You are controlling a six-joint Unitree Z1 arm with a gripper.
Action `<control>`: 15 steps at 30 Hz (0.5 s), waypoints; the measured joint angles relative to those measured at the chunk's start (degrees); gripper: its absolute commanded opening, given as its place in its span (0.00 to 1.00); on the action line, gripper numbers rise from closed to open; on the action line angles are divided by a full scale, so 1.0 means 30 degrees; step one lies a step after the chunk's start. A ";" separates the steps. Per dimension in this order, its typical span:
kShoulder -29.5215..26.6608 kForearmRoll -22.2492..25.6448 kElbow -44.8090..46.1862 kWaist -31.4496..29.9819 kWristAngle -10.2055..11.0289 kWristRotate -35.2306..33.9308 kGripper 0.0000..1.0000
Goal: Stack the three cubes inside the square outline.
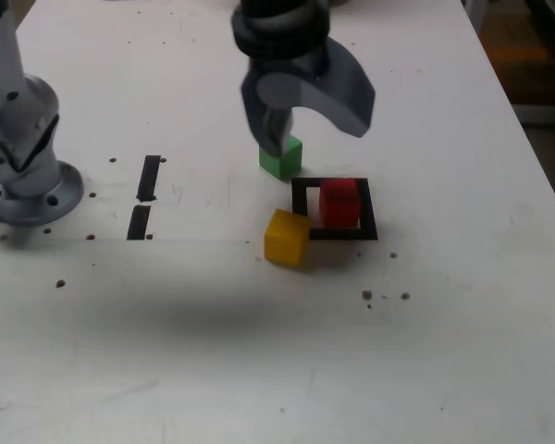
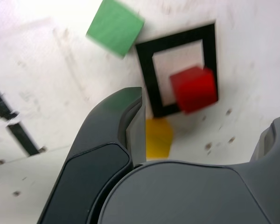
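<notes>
I will next use my gripper to grab the yellow cube [image 1: 286, 238] by its opposite sides, so that I can stack that cube on the red cube [image 1: 339, 203].
A red cube [image 1: 339, 203] [image 2: 194, 88] sits inside the black square outline [image 1: 344, 235] [image 2: 146, 79], against its side on the exterior view's right. Just beyond the outline's far left corner is a green cube [image 1: 281, 158] [image 2: 115, 27]. The yellow cube [image 1: 286, 238] [image 2: 158, 137] rests at the outline's near left corner, touching the tape. My gripper [image 1: 316, 129] [image 2: 207, 109] hangs above the cubes with its jaws spread wide and nothing between them. One finger partly hides the green cube in the exterior view.
The arm's grey base [image 1: 18, 157] is bolted at the exterior view's left. Two short black tape strips [image 1: 148, 178] [image 1: 139, 222] lie between it and the cubes. The white table's right edge [image 1: 536, 157] runs close by, with small dark specks [image 1: 367, 295] in front.
</notes>
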 measured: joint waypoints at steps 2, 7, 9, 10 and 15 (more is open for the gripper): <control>-0.0309 0.0301 0.0127 -0.0813 -0.0036 -0.0032 0.91; -0.0477 0.0425 0.0495 -0.2574 -0.0477 -0.0133 0.91; -0.0477 0.0427 0.0622 -0.2875 -0.0694 -0.0172 0.91; -0.0474 0.0412 0.0749 -0.3057 -0.0866 -0.0214 0.91; 0.0137 -0.0009 0.1408 -0.3804 -0.1613 -0.0328 0.91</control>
